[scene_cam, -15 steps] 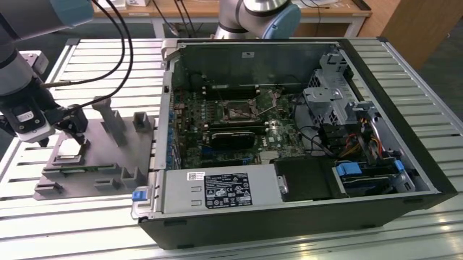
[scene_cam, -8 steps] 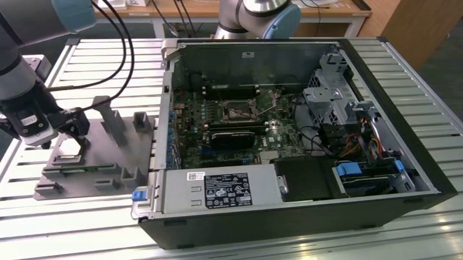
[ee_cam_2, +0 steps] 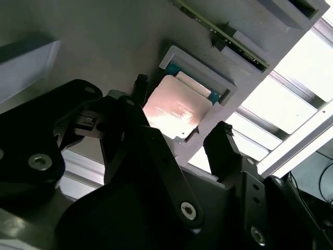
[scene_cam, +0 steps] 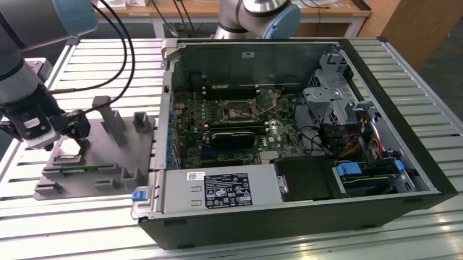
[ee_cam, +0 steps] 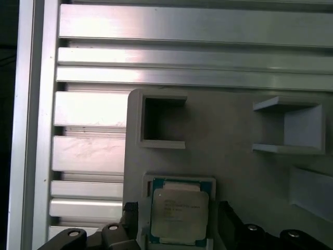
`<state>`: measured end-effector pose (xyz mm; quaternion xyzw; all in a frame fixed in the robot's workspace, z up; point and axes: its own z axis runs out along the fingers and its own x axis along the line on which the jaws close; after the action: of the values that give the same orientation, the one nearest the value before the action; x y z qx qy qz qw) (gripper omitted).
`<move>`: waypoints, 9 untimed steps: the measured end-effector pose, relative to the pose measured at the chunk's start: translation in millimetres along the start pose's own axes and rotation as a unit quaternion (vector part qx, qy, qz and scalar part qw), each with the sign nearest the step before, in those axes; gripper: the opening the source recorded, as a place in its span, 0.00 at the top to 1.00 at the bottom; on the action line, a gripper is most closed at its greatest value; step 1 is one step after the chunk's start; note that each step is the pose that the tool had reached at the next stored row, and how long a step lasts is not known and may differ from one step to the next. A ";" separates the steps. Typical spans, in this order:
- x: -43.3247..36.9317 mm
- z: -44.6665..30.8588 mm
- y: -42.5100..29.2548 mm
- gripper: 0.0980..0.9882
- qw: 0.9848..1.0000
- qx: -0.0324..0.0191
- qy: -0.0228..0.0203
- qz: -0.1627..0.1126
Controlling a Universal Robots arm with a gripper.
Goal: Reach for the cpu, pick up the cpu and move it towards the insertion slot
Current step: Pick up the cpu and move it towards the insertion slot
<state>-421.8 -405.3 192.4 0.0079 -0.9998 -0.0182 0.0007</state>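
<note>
The CPU is ready for my gripper to close on it: in the wrist view, my gripper's fingers are beside the CPU's side edges, low over its hollow (ee_cam: 179, 178).
The cpu (ee_cam: 178, 214) is a small square chip with a silvery-beige top, lying flat in a framed recess of the grey plastic tray (ee_cam: 229, 156). In the second wrist view the cpu (ee_cam_2: 174, 107) glows pale under a light. My gripper (ee_cam: 178, 221) hangs just over it, open, with one black finger on each side and a gap between each finger and the chip. In the exterior view the gripper (scene_cam: 72, 142) is low over the tray (scene_cam: 94, 181) at the left. The insertion slot (scene_cam: 237, 112) is the square dark socket in the middle of the motherboard, inside the open computer case.
The tray carries several upright grey blocks (scene_cam: 112, 122) and a green memory strip (scene_cam: 87, 169). The silvery grey case wall (scene_cam: 168, 108) rises between tray and motherboard. Drive cages and cables (scene_cam: 347, 119) fill the case's right side. A second arm's base (scene_cam: 253, 16) stands behind on the slatted aluminium table (scene_cam: 108, 59).
</note>
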 end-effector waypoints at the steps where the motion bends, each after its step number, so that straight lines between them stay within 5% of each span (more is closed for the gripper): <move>1: 0.0 0.6 0.0 0.27 1.000 0.000 0.000 0.000; 2: 0.0 1.2 0.0 0.35 1.000 0.000 0.000 0.000; 9: 0.0 4.7 -0.2 0.35 1.000 0.000 0.000 0.000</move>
<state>-421.8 -405.3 187.7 0.0079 -0.9998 -0.0181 0.0007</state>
